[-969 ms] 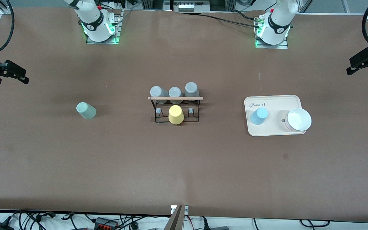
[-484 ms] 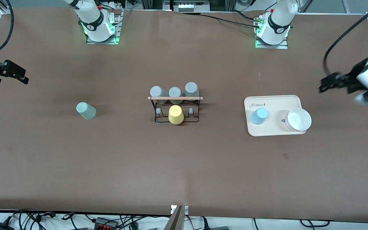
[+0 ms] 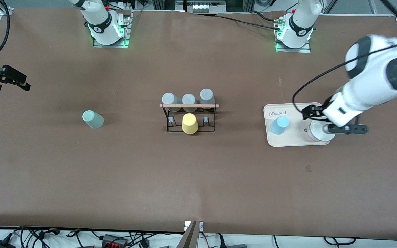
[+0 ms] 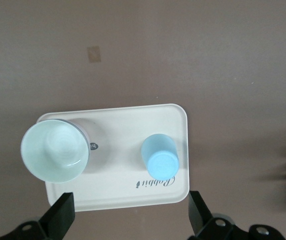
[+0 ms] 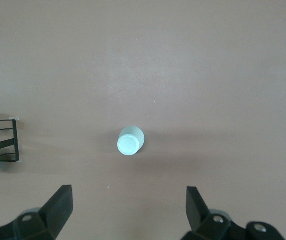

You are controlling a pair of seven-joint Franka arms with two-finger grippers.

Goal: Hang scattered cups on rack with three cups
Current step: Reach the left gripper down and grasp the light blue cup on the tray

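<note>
My left gripper should grab the light blue cup by its body [image 3: 279, 126] next, so that it can hang the cup on the rack [image 3: 189, 106].
A light blue cup [image 3: 279, 124] [image 4: 159, 161] stands upside down on a cream tray [image 3: 298, 108] [image 4: 118, 130]. The mint green cup [image 3: 92, 119] [image 5: 130, 140] stands upside down on the bare table toward the right arm's end. In the middle of the table is the rack [image 3: 189, 106] [image 5: 3, 140], a black wire frame with a wooden rod. Three grey cups [image 3: 188, 99] and a yellow cup [image 3: 190, 124] hang on it. My left gripper [image 3: 327, 120] [image 4: 130, 212] hangs open over the tray's edge by the bowl, holding nothing. My right gripper [image 3: 12, 80] [image 5: 128, 205] waits open and empty over the right arm's end of the table.
A white bowl [image 3: 319, 134] [image 4: 54, 151] sits on the tray beside the blue cup, partly covered by the left hand in the front view. Cables run along the table's edges.
The left arm has swung in from the table's end and now hangs over the tray. The right arm has barely moved. Cups, rack and tray are where they were.
</note>
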